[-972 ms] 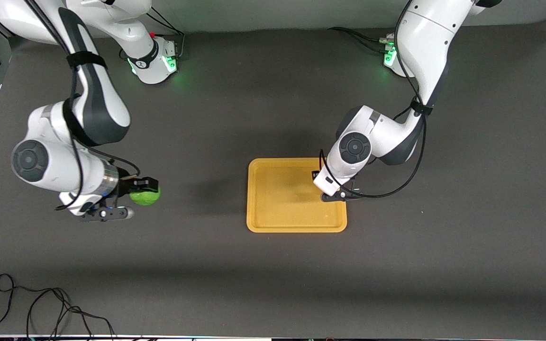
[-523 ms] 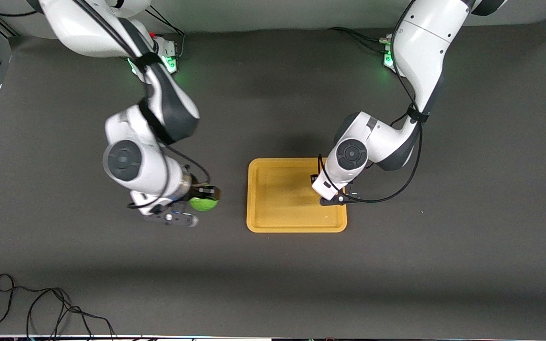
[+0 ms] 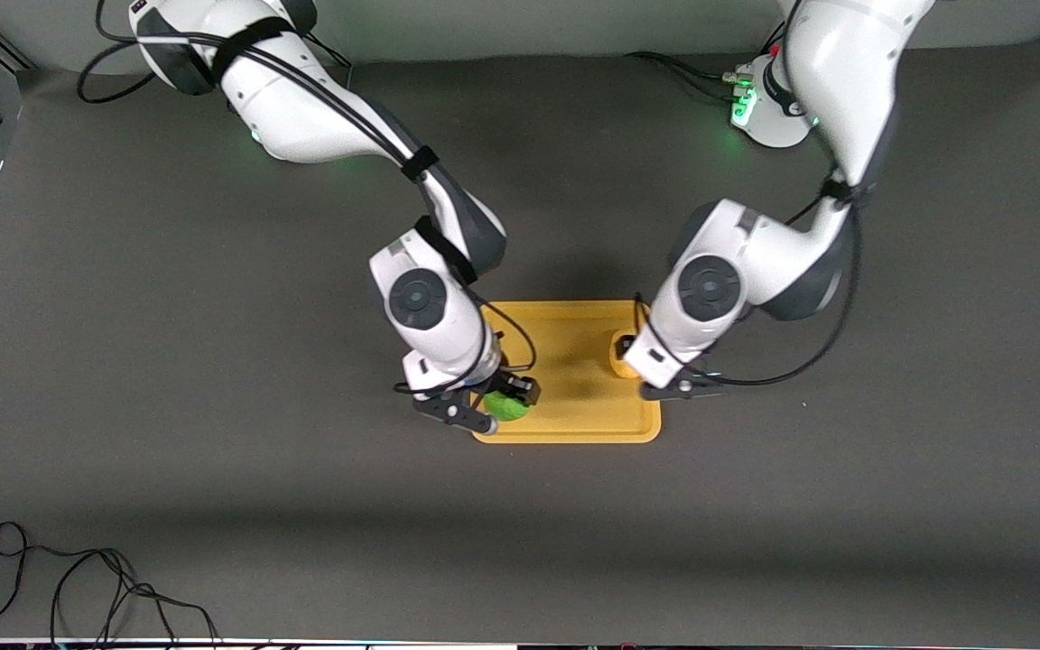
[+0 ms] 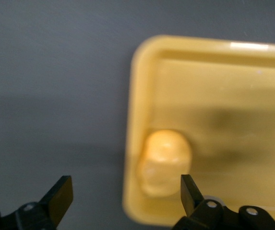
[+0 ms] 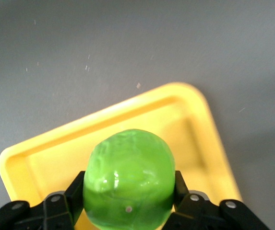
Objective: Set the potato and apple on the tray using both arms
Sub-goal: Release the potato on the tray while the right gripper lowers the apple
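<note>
My right gripper needs to lower the green apple before opening, because the apple hangs above the yellow-orange tray and would drop if I opened now.
The yellow-orange tray (image 3: 565,361) lies mid-table. The potato (image 3: 621,354) lies on it near the rim toward the left arm's end, and shows in the left wrist view (image 4: 165,160) beside the tray's rim (image 4: 135,120). My left gripper (image 4: 125,191) is open and empty just above the potato, mostly hidden under its wrist in the front view (image 3: 636,361). My right gripper (image 3: 509,403) is shut on the green apple (image 3: 506,406) over the tray's corner nearest the camera, toward the right arm's end. The right wrist view shows the apple (image 5: 127,172) between the fingers (image 5: 77,189), above the tray (image 5: 41,158).
A loose black cable (image 3: 78,587) lies on the dark table near the front camera, toward the right arm's end. The two green-lit arm bases (image 3: 759,113) stand along the table's edge farthest from the camera.
My right arm has swung with the apple from the right arm's end of the table to over the tray. My left gripper has lifted and shifted, uncovering the potato on the tray.
</note>
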`<state>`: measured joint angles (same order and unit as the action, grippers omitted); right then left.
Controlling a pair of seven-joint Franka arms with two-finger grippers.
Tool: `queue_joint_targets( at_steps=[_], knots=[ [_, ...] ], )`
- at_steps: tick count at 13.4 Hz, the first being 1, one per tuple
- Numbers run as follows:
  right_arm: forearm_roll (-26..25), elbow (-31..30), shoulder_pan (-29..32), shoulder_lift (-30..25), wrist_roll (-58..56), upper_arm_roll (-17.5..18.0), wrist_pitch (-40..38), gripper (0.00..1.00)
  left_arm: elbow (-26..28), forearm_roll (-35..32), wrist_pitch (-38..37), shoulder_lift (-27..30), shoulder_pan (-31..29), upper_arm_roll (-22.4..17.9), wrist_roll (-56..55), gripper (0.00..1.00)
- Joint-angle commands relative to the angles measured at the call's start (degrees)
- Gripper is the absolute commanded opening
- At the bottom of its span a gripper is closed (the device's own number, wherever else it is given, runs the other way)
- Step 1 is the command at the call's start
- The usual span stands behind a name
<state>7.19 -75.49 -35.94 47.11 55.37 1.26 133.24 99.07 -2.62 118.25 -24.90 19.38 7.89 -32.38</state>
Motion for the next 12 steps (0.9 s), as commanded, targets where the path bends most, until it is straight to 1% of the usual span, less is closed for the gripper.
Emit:
queue_joint_targets(
  at_steps=[1,4,5,6,7,8,9,11,12],
  knots=[
    [0.5,2.5,-1.5,4.3,2.1,-0.6,0.6,0.2,2.2,-0.6,-7.4,9.7,-7.2,0.3,9.6,1.0],
    [1.1,2.4,-1.9,6.1,2.5,-0.6,0.4,0.23,2.4,0.2,-12.9,16.1,-15.4,0.4,22.7,1.0],
    [1.1,2.4,-2.2,6.1,2.6,-0.6,0.0,0.46,2.8,0.2,-14.2,17.6,-17.4,0.4,26.2,1.0],
    [1.1,2.4,-2.2,6.1,2.6,-0.6,-0.2,0.76,3.5,0.3,-14.5,18.7,-19.1,0.4,28.8,1.0],
    [1.1,2.5,-2.2,5.8,2.5,-0.6,-0.2,0.98,4.2,0.4,-14.4,19.6,-20.3,0.4,30.1,1.0],
    [1.0,2.4,-2.0,5.3,2.0,-0.6,-0.6,1.0,4.6,0.4,-14.4,19.9,-20.6,0.4,30.4,1.0],
    [0.5,2.5,-1.9,4.1,1.2,-0.6,-3.0,1.0,4.6,0.4,-14.4,20.1,-20.7,0.3,30.4,1.0],
    [1.0,1.9,-0.8,-0.9,-2.1,-1.0,-9.6,1.0,5.1,0.3,-14.3,21.2,-21.5,0.2,30.6,1.0],
    [1.0,1.9,0.7,-3.5,-2.6,-1.0,-13.8,1.0,5.8,0.3,-14.0,22.5,-22.3,0.2,31.2,1.0]
  ],
)
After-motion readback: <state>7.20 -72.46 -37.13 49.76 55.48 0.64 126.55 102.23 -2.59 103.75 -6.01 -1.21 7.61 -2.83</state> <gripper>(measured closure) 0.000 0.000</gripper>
